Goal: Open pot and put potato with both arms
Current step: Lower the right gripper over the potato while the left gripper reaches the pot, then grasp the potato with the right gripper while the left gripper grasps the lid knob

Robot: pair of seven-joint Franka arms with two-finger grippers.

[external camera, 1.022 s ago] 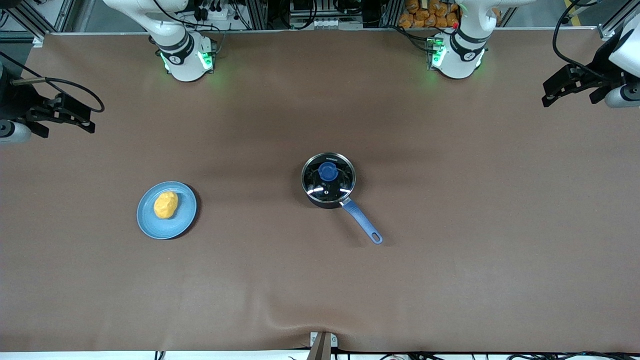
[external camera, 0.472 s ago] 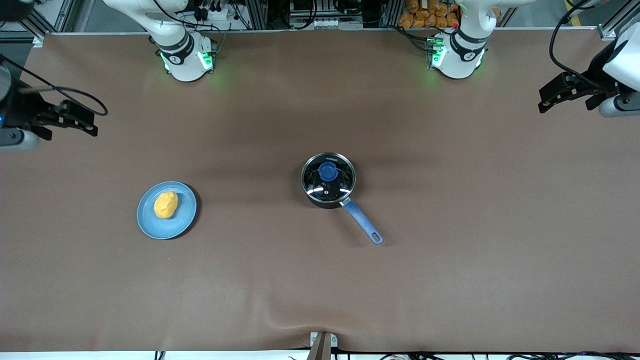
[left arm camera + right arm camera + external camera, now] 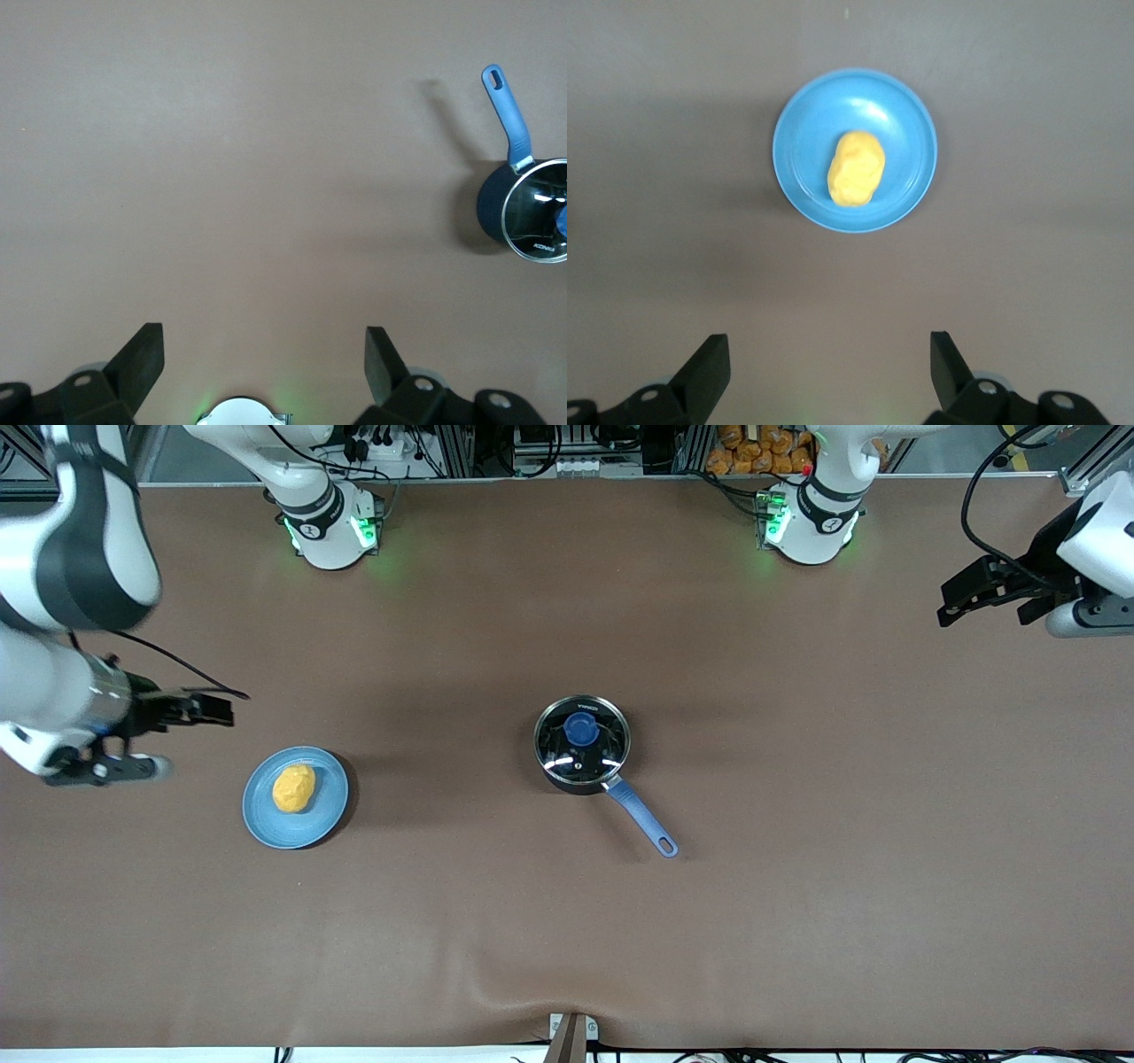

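Note:
The yellow potato needs to go inside the black pot [image 3: 582, 757], so my right gripper should first grab the potato by its rounded body [image 3: 293, 787] next.
The black pot [image 3: 582, 757] stands at mid-table with a glass lid [image 3: 567, 753] and blue knob [image 3: 581, 729] on it; its blue handle [image 3: 642, 819] points toward the front camera. It also shows in the left wrist view [image 3: 489, 208]. The yellow-orange potato [image 3: 293, 788] lies on a light-blue plate [image 3: 306, 828] toward the right arm's end, and shows in the right wrist view [image 3: 856, 168]. My right gripper [image 3: 221, 710] is open and empty in the air beside the plate [image 3: 806, 150]. My left gripper [image 3: 948, 607] is open and empty over the left arm's end of the table.
Brown cloth covers the table, with a wrinkle and a metal bracket [image 3: 570, 1036] at the edge nearest the front camera. The two arm bases [image 3: 332, 531] [image 3: 811, 527] stand along the table's edge farthest from that camera. The left base shows in the left wrist view [image 3: 239, 413].
My right arm has swung in from the table's end toward the plate. My left gripper has edged a little toward the table's middle. Pot, lid, potato have not moved.

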